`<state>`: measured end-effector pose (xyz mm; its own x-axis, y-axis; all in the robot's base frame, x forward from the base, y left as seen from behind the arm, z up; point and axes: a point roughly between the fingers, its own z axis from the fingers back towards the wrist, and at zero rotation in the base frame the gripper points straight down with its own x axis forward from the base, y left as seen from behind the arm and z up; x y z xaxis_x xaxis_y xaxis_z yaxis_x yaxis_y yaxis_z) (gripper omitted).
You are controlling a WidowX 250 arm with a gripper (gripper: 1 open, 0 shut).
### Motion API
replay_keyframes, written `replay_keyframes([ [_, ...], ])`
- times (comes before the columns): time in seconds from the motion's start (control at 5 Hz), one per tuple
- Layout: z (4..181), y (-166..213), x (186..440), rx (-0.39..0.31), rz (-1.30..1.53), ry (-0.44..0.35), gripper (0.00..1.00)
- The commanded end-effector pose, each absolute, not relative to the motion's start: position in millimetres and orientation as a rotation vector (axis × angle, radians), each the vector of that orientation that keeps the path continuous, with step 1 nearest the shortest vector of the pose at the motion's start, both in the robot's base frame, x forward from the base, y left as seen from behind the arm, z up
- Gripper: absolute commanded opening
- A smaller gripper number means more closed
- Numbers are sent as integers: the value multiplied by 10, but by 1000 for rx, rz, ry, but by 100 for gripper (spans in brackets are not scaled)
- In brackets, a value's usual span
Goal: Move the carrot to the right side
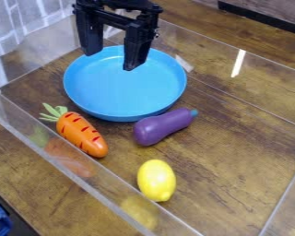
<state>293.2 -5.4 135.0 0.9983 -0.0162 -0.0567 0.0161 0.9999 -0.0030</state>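
Observation:
The gripper picks up the carrot by its orange body (81, 134) next and carries it to the other side of the table.
The carrot (80, 133) is a small orange toy with dark ridges and a green leafy top, lying on the wooden table at the left, just in front of the blue plate. My gripper (112, 57) hangs over the plate's far left part, pointing down, well behind and above the carrot. Its two dark fingers stand apart with nothing between them.
A round blue plate (157, 97) sits in the middle. A purple eggplant (162, 126) lies at its front right edge, and a yellow lemon (157, 179) rests nearer the front. Clear plastic walls (64, 175) fence the table at front and left.

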Motion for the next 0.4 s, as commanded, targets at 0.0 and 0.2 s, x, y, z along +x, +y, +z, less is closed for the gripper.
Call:
replay_keyframes([
  [0.0, 1290, -53, 2917, -11, 6, 71, 100],
  [0.2, 1222, -44, 2894, -22, 45, 84, 100],
])
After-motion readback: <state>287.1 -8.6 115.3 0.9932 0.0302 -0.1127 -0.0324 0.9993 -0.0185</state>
